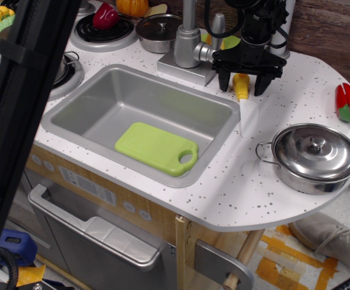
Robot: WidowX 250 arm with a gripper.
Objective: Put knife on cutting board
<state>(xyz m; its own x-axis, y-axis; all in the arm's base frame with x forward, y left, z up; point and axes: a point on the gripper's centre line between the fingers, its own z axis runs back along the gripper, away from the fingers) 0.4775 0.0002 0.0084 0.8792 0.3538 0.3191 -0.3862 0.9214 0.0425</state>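
My gripper grabs the knife by its yellow handle (241, 86) next. Then it puts the knife on the cutting board (156, 148).
The knife lies on the white counter right of the sink, with its yellow handle (241, 86) pointing back and its white blade (249, 118) pointing to the front. My black gripper (242, 84) is open and stands over the handle, one finger (223, 80) on its left and the other finger (262, 83) on its right. I cannot tell if they touch the handle. The lime-green cutting board (156, 148) lies flat in the bottom of the grey sink (102, 103), handle hole to the right.
A steel pot with lid (315, 157) stands front right. A red-and-green toy pepper (348, 104) lies at the right edge. The faucet (190, 42) rises just left of the gripper. A small lidded pot (158, 30) and burners are at the back. A black bar (23, 90) blocks the left.
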